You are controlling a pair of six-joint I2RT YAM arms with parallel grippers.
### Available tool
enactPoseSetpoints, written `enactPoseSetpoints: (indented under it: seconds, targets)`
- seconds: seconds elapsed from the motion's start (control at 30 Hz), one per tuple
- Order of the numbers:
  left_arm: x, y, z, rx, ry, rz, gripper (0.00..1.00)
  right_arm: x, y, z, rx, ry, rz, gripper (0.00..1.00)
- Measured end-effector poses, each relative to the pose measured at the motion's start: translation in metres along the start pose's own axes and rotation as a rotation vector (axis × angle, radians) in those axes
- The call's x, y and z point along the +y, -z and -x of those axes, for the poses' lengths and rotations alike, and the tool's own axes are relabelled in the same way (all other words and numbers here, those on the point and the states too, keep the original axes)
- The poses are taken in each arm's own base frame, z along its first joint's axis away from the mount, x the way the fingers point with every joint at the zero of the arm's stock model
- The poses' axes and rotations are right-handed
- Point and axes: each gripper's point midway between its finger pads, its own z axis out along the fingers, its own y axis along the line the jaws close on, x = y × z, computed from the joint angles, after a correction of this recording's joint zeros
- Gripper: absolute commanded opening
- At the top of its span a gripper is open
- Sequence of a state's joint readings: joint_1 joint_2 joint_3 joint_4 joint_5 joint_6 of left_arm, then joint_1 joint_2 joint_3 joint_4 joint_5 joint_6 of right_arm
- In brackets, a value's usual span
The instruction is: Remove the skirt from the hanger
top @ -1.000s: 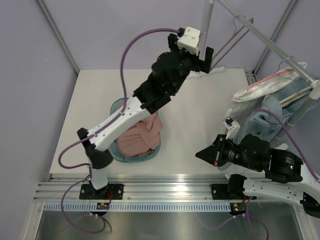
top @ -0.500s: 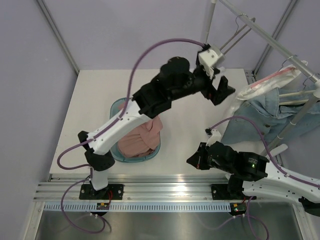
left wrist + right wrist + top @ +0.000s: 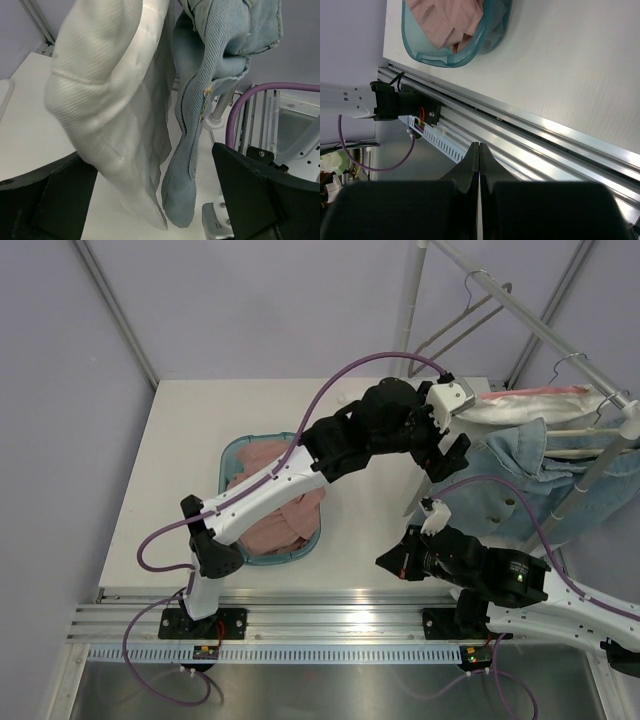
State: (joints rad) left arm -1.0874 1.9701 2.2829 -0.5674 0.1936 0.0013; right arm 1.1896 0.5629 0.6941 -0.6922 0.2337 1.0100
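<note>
I will next grab the white skirt with my left gripper at its near top side edge (image 3: 479, 411) (image 3: 95, 101), so the hanger stays free to be pulled out.
A white skirt (image 3: 520, 405) with a thin lining hangs from a hanger (image 3: 590, 428) on the rack at the right, over a pale blue denim garment (image 3: 525, 480). My left gripper (image 3: 450, 445) is open just left of both. In the left wrist view the skirt (image 3: 110, 95) and a denim sleeve (image 3: 200, 165) hang in front of the left gripper (image 3: 155, 200), between its wide-apart fingers (image 3: 260, 195); neither finger visibly touches cloth. The right gripper (image 3: 385, 560) is shut on nothing, low near the table's front edge, and its tips (image 3: 478, 160) point at the rail.
A teal basket (image 3: 235, 450) with pink clothes (image 3: 285, 525) sits on the table left of centre, also seen in the right wrist view as the basket (image 3: 445, 60). An empty hanger (image 3: 470, 305) hangs on the rack bar (image 3: 540, 325). A rack post (image 3: 580, 480) stands at the right.
The left arm swung from the back middle rightward and down to the hanging garments. The right arm shifted left and lower. The skirt and denim moved and now hang more spread.
</note>
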Motion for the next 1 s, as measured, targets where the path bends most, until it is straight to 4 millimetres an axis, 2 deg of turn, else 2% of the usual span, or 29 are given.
enactPoseSetpoints:
  seconds: [0.3, 0.53, 0.67, 0.77, 0.8, 0.93, 1.0]
  targets:
    - [0.024, 0.003, 0.017, -0.056, -0.076, 0.133, 0.99, 0.0, 0.0, -0.002, 0.009, -0.001, 0.004, 0.0]
    - [0.039, 0.014, 0.033, -0.09, -0.143, 0.195, 0.98, 0.0, 0.0, -0.003, 0.012, 0.0, 0.006, 0.0]
    - [0.048, 0.022, 0.047, -0.132, -0.147, 0.201, 0.94, 0.0, 0.001, -0.003, 0.014, -0.001, 0.007, 0.0]
    - [0.056, 0.025, 0.052, -0.153, -0.138, 0.189, 0.87, 0.0, 0.0, -0.003, 0.015, 0.0, 0.007, 0.0]
    - [0.058, 0.025, 0.052, -0.153, -0.135, 0.183, 0.82, 0.0, 0.0, -0.003, 0.016, 0.0, 0.005, 0.0]
    - [0.064, 0.024, 0.06, -0.181, -0.118, 0.158, 0.69, -0.001, -0.002, -0.005, 0.023, 0.003, -0.005, 0.0]
    - [0.063, 0.021, 0.062, -0.194, -0.109, 0.139, 0.68, -0.002, -0.004, -0.006, 0.028, 0.005, -0.013, 0.0]
